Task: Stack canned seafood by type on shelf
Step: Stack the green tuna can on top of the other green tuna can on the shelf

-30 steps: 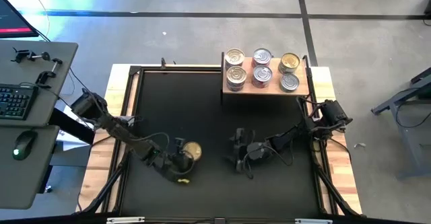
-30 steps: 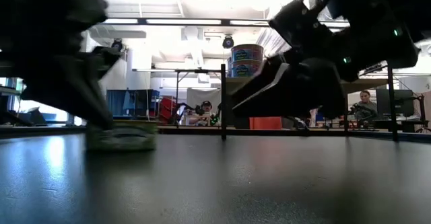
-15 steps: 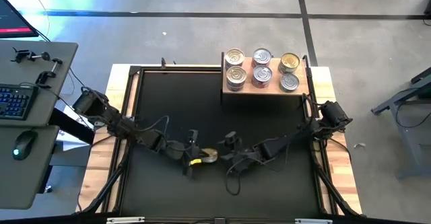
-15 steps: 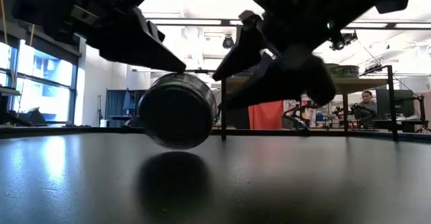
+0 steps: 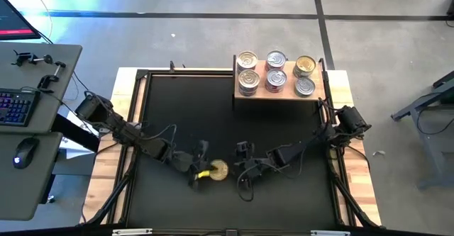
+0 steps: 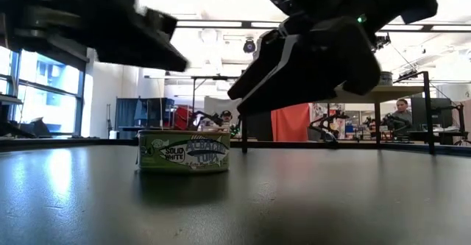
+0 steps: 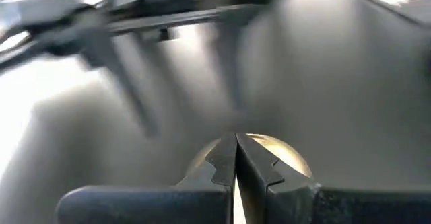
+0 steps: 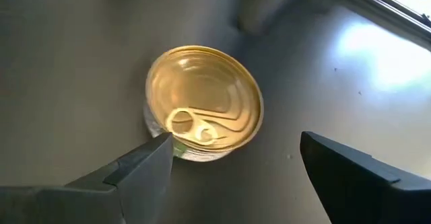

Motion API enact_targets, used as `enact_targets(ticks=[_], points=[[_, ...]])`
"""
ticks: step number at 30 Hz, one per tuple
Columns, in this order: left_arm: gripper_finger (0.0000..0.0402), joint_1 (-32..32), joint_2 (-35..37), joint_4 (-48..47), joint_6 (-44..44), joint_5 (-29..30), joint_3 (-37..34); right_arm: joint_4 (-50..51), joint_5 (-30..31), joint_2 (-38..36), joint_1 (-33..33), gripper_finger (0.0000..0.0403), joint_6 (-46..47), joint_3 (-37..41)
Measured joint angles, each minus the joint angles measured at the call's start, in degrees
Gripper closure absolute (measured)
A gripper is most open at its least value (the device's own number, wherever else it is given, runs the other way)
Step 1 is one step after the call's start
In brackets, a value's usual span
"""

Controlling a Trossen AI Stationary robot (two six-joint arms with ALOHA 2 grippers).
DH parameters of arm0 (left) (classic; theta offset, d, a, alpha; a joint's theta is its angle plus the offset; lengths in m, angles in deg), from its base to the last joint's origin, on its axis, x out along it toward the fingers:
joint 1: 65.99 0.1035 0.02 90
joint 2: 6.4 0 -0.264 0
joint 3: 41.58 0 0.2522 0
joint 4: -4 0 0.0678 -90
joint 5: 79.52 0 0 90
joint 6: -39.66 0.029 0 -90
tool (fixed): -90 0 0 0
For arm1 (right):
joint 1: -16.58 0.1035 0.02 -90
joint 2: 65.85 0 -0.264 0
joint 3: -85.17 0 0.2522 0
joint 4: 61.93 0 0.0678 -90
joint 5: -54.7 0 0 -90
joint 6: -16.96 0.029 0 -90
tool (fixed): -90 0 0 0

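Note:
My right gripper's fingers are short of the gold-topped tin, so closing now would miss. The gripper should move about 4 cm across toward the tin and about 3 cm down before closing on it.
A gold-topped tin (image 5: pixel 218 170) stands upright on its base on the black table, between my two grippers. Its green label (image 6: pixel 184 153) faces the low view, and its pull-tab lid (image 8: pixel 205 106) shows in the right wrist view. My left gripper (image 5: pixel 198 168) is shut, just left of the tin and above it (image 6: pixel 173 59); the tin's top (image 7: pixel 273 151) shows beyond its tips. My right gripper (image 5: pixel 243 166) is open, hovering just right of the tin (image 8: pixel 236 140). The shelf (image 5: pixel 278 94) at the far right carries several tins.
The wooden shelf board's black posts (image 5: pixel 234 80) stand at the table's far right. Cables trail along both arms over the black mat (image 5: pixel 177 108). A desk with a keyboard (image 5: pixel 18 105) stands off the table's left side. People sit in the room behind (image 6: pixel 401 111).
The tin has shifted toward the table's right. Half a second ago it was off the table and tipped on its side under my left gripper; now it stands flat on its base. My left gripper travelled right with it. My right gripper has moved left, close to the tin.

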Motion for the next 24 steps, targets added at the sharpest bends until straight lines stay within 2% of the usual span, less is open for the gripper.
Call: enact_targets(ticks=[5, 13, 16, 20, 24], points=[[0.0384, -4.3, -0.1, -5.4, 3.3, -2.0, 0.0, 0.0, 0.8, 0.0, 0.9, 0.0089, 1.5, 0.0], [0.0287, -2.7, -4.8, -5.4, 5.6, -3.1, 0.0, -0.6, 0.5, 0.0, 0.7, 0.0089, 5.4, 0.0], [0.0265, -1.7, -7.6, -5.0, 6.5, -3.0, 0.0, -0.7, -0.9, 0.0, 0.9, 0.0089, 5.8, 0.0], [0.0275, -0.7, -10.0, -2.6, 7.4, -2.6, 0.3, -1.1, -0.9, 0.0, 1.5, 0.0089, 5.3, 0.0], [0.0335, 0.4, -10.8, -1.5, 7.4, -3.3, 0.3, -1.3, -0.9, 0.0, 1.6, 0.0089, 3.4, 0.0]])
